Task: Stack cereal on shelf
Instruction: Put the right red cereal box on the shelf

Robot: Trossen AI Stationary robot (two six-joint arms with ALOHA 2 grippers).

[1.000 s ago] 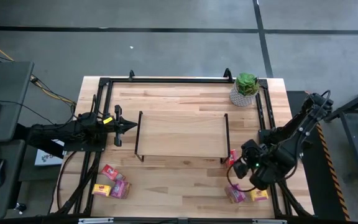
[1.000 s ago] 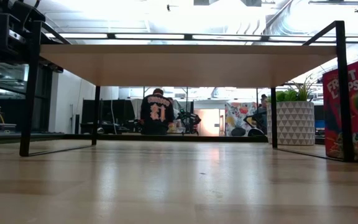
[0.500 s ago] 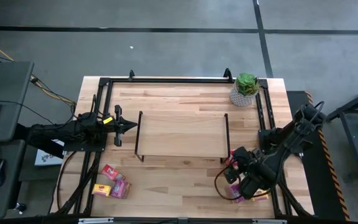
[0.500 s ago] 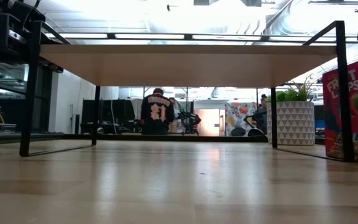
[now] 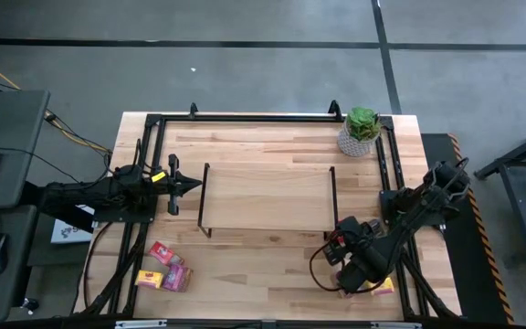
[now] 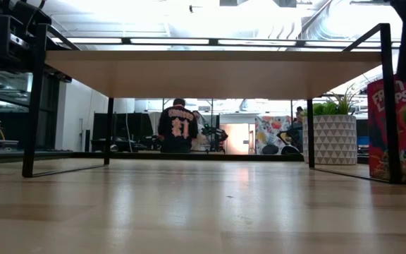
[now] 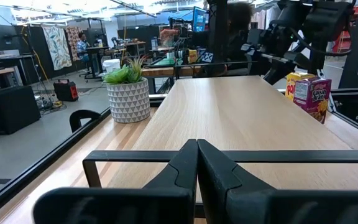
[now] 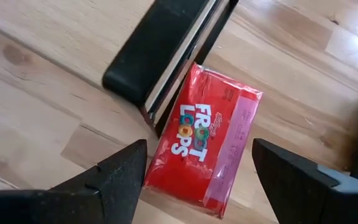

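Observation:
My right fingers straddle the red box, ready to close and catch it.
The shelf (image 5: 268, 196) stands mid-table. A red cereal box (image 8: 207, 146) stands upright on the tabletop beside the shelf's near right leg (image 8: 166, 62), also seen in the low view (image 6: 402, 127). My right gripper (image 8: 197, 180) hovers open above it, tipped steeply down, one finger on each side of the box and clear of it. A magenta box (image 7: 312, 96) and a yellow box (image 7: 296, 81) stand near the table's right near corner. Several more boxes (image 5: 164, 270) lie at the near left. My left gripper (image 5: 185, 185) is shut at the shelf's left end.
A potted green plant (image 5: 361, 131) stands at the far right corner. Black frame bars (image 5: 245, 117) run along the table's edges. A person sits in the room beyond the table (image 6: 177, 127). Bare wood lies between the two box groups (image 5: 254, 265).
My right gripper has come down and toward the table's left and near edge, to above the red cereal box, and has tipped more steeply downward. Its fingers have stayed open. The box has not moved.

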